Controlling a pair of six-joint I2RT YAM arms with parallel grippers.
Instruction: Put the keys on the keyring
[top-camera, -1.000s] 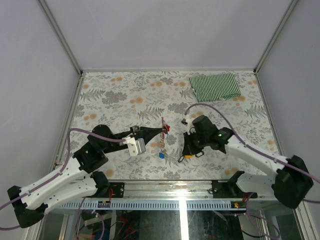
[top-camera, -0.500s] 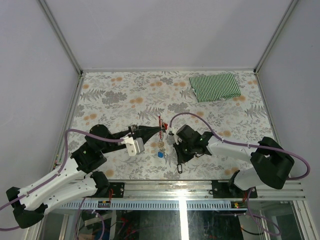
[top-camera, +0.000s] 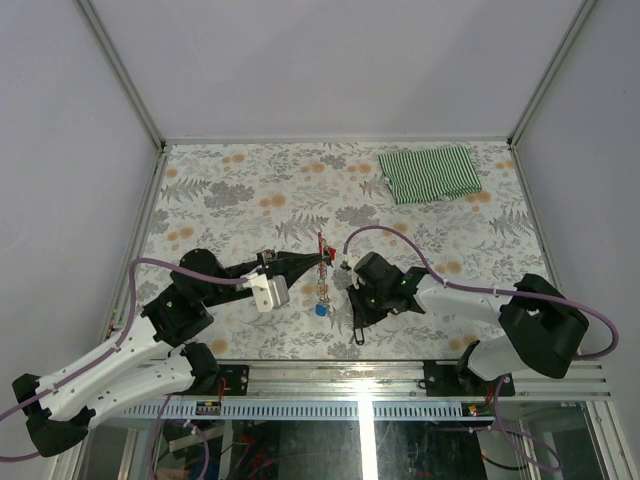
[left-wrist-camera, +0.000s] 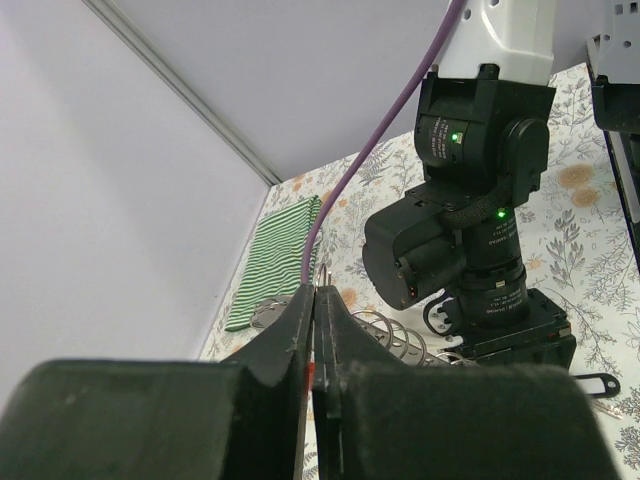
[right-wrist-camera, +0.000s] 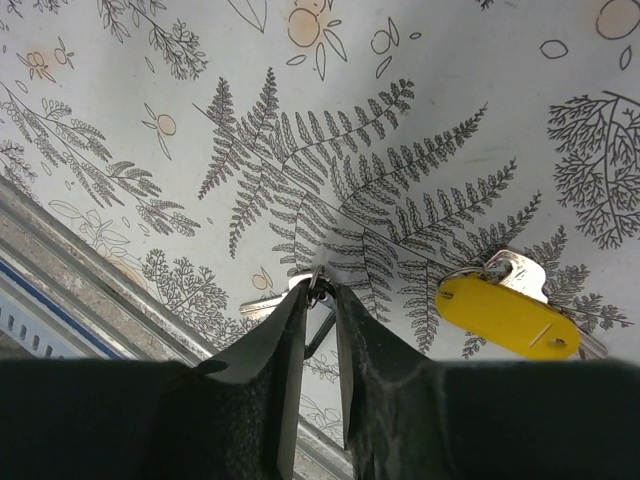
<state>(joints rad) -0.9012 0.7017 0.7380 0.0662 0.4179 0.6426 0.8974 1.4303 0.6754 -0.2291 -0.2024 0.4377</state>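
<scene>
The small flat metal piece (right-wrist-camera: 317, 289) is between my fingers where the black loop joins it, so my right gripper should close on it now.
My left gripper (top-camera: 321, 262) is shut on the keyring (top-camera: 322, 243), a red clip held above the table. Its silver chain (top-camera: 322, 288) hangs down to a blue key (top-camera: 321, 310). In the left wrist view a red sliver of the keyring (left-wrist-camera: 312, 375) shows between the closed jaws of the left gripper (left-wrist-camera: 320, 290). My right gripper (right-wrist-camera: 322, 288) stands just right of the chain, fingers a narrow gap apart. A small black loop (right-wrist-camera: 321, 331) and a silver key blade (right-wrist-camera: 266, 306) hang from its tips, pinched by their ring. A yellow key (right-wrist-camera: 505, 315) lies to the right.
A green striped cloth (top-camera: 430, 172) lies folded at the back right. The small black loop (top-camera: 358, 337) rests near the table's metal front rail (top-camera: 330, 368). The right arm's wrist (left-wrist-camera: 470, 250) stands close in front of my left fingers.
The right arm swung left toward the hanging chain, then held still. Its jaws have parted slightly. The left arm has kept the keyring in place.
</scene>
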